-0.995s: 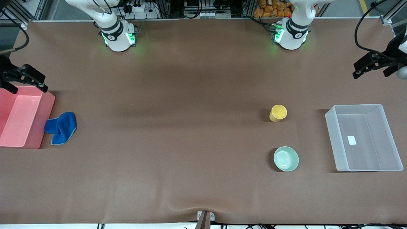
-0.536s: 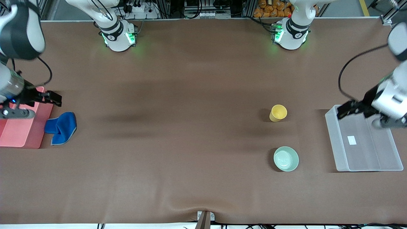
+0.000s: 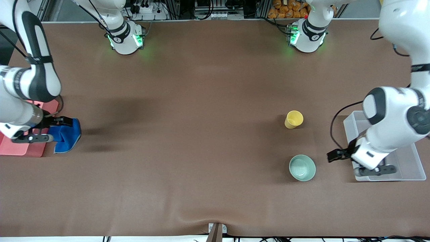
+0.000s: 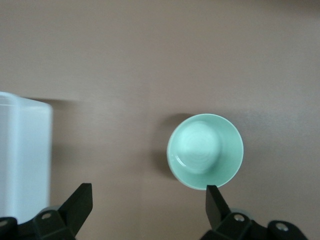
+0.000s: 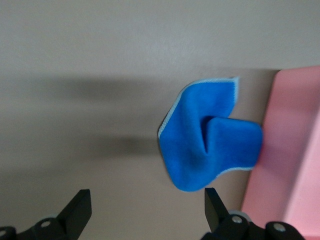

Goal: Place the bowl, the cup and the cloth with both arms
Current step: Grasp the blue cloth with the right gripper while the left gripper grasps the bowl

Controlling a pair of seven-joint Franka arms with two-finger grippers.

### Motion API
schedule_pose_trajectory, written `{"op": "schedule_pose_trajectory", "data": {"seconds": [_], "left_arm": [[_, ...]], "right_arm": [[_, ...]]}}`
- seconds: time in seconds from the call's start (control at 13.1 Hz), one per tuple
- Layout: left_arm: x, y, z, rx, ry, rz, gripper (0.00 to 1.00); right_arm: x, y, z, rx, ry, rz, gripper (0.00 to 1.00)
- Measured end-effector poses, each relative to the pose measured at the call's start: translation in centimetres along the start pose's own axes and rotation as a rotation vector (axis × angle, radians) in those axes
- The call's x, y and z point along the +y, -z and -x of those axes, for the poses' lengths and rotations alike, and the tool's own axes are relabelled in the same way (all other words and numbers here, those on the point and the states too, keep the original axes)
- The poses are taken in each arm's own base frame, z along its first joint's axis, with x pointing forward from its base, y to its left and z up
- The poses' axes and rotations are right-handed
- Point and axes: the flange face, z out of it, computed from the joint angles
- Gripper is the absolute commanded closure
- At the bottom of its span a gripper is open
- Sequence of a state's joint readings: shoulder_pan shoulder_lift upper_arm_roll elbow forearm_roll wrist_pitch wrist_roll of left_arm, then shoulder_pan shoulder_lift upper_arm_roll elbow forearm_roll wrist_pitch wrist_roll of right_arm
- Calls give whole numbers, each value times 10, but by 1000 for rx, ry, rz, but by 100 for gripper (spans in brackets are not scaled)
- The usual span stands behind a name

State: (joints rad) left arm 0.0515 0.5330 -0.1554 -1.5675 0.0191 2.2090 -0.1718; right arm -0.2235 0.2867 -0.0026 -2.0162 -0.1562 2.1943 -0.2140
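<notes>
To place the blue cloth in the pink bin (image 5: 287, 155), my right gripper should next grab its rounded edge (image 5: 199, 184) beside the folded flap.
The mint-green bowl (image 3: 302, 167) stands upright toward the left arm's end of the table, nearer the front camera than the yellow cup (image 3: 294, 119). My left gripper (image 3: 337, 155) is open and empty, low over the table between the bowl and the clear bin. In the left wrist view the bowl (image 4: 205, 151) lies just ahead of the gripper (image 4: 148, 199). The blue cloth (image 3: 69, 136) lies crumpled beside the pink bin at the right arm's end. My right gripper (image 3: 60, 121) is open and empty over the cloth's edge. In the right wrist view the cloth (image 5: 210, 145) lies ahead of the gripper (image 5: 145, 202).
A clear plastic bin (image 3: 408, 158) stands at the left arm's end, partly covered by the left arm; it also shows in the left wrist view (image 4: 22, 160). A pink bin (image 3: 20, 148) stands at the right arm's end, touching the cloth (image 5: 295, 160). Brown mat covers the table.
Both arms have swung down from the table's ends. The left gripper crossed over the clear bin to beside the bowl. The right gripper crossed over the pink bin to the cloth.
</notes>
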Motion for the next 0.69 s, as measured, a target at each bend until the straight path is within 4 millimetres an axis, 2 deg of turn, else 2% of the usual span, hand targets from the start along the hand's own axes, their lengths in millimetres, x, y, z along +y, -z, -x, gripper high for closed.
{"op": "schedule_pose_trajectory", "data": {"seconds": [0.08, 0.23, 0.38, 0.46, 0.61, 0.69], "left_arm": [[15, -15, 3, -17, 8, 2, 0], [33, -41, 11, -56, 14, 1, 4], [31, -65, 16, -92, 17, -4, 11], [28, -77, 18, -108, 21, -7, 14], [23, -97, 20, -125, 28, -9, 24], [21, -104, 20, -126, 31, -10, 36]], "right_arm": [[2, -20, 4, -4, 30, -6, 0], [20, -45, 9, 10, 81, -12, 0], [45, -65, 15, 14, 87, -20, 0], [56, -74, 19, 13, 94, -24, 11], [66, -85, 20, 28, 104, -22, 64], [66, -88, 18, 49, 105, -16, 83]]}}
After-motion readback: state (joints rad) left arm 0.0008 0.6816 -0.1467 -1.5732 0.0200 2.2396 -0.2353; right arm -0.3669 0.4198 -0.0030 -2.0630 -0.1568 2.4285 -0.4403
